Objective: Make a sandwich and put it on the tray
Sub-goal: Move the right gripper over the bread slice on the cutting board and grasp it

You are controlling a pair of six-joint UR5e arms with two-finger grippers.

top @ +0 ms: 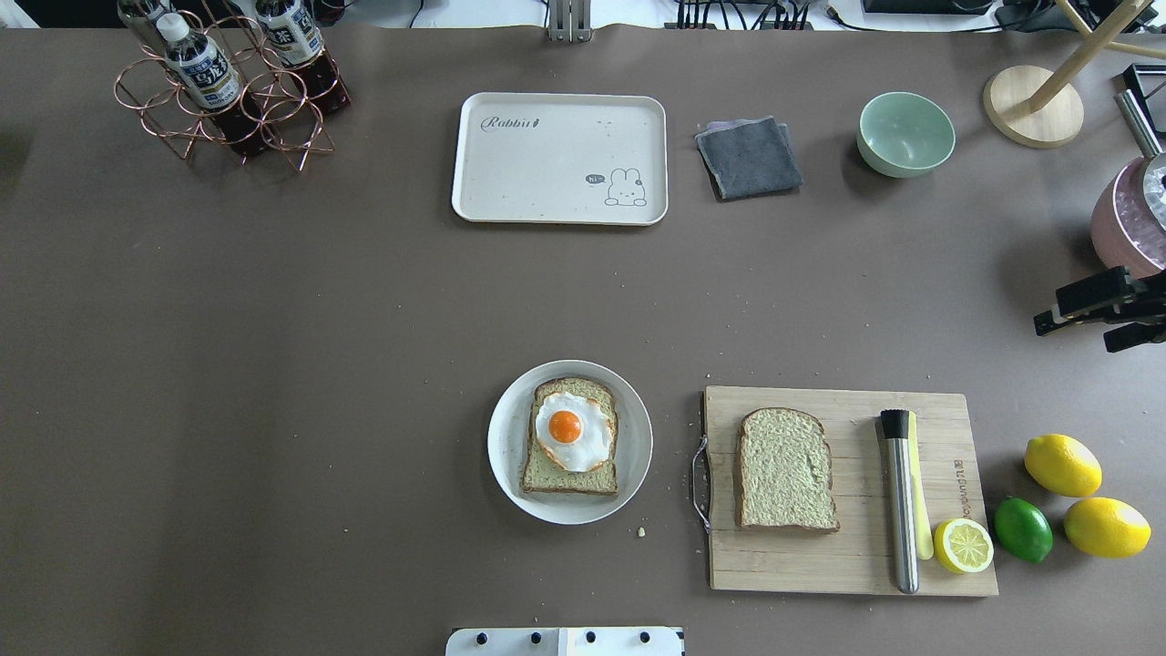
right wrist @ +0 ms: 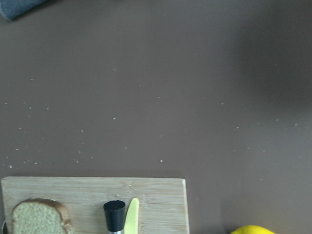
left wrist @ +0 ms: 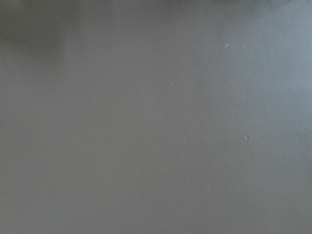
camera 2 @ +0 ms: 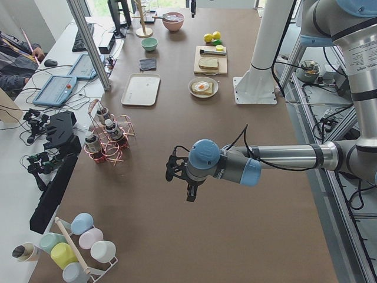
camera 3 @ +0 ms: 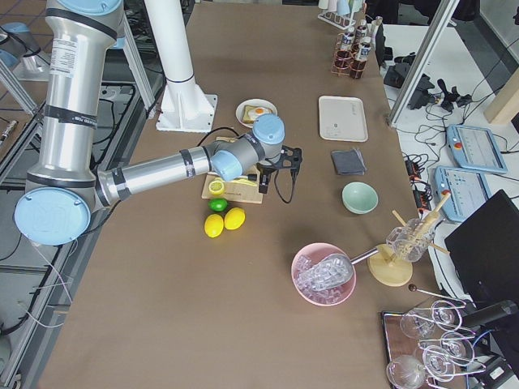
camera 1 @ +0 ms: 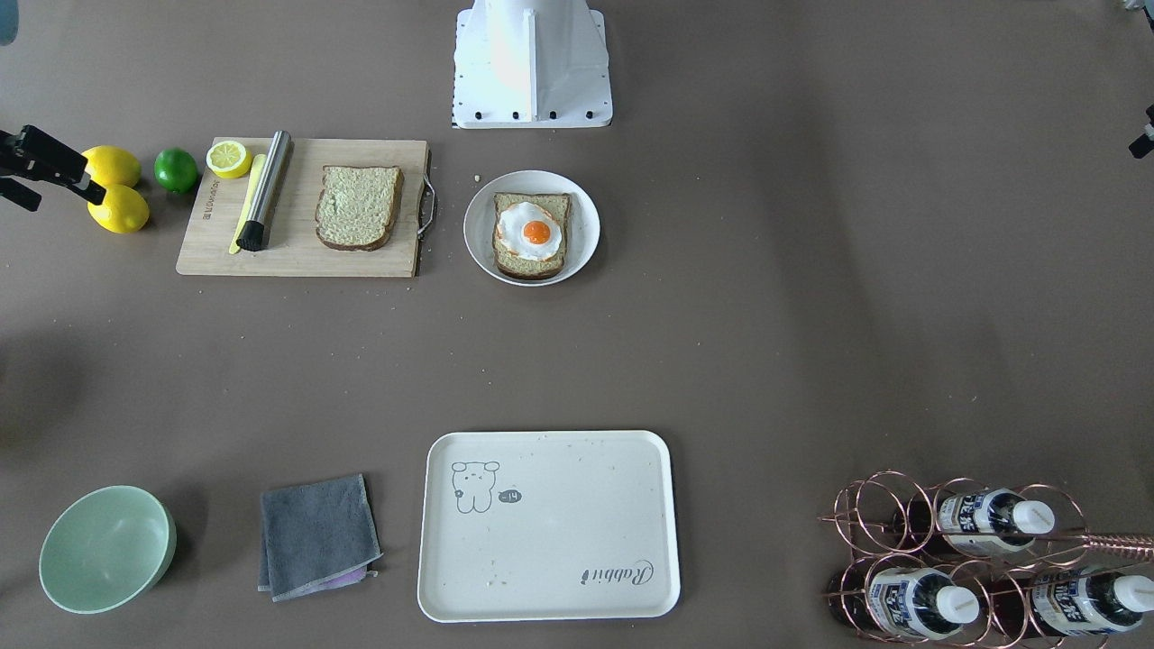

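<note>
My right gripper grips the bare bread slice by its crust edge (camera 1: 322,205) next, to top the fried egg (camera 1: 530,231) and close the sandwich.
One bread slice (top: 569,481) with a fried egg (top: 567,430) on top lies on a round white plate (top: 510,446) at table centre. A second bare slice (top: 785,469) lies on the wooden cutting board (top: 847,565); its corner shows in the right wrist view (right wrist: 39,217). The cream tray (top: 547,173) lies bare at the far side, and also shows in the front-facing view (camera 1: 550,577). My right gripper (top: 1084,328) hovers open and empty beyond the board's right end. My left gripper (camera 2: 187,187) hangs open over bare table far to the left.
A metal rod (top: 900,501), a lemon half (top: 964,545), a lime (top: 1022,528) and two lemons (top: 1062,465) lie on or beside the board. A grey cloth (top: 749,157), green bowl (top: 906,134), bottle rack (top: 228,82) and pink bowl (top: 1130,219) line the far edge.
</note>
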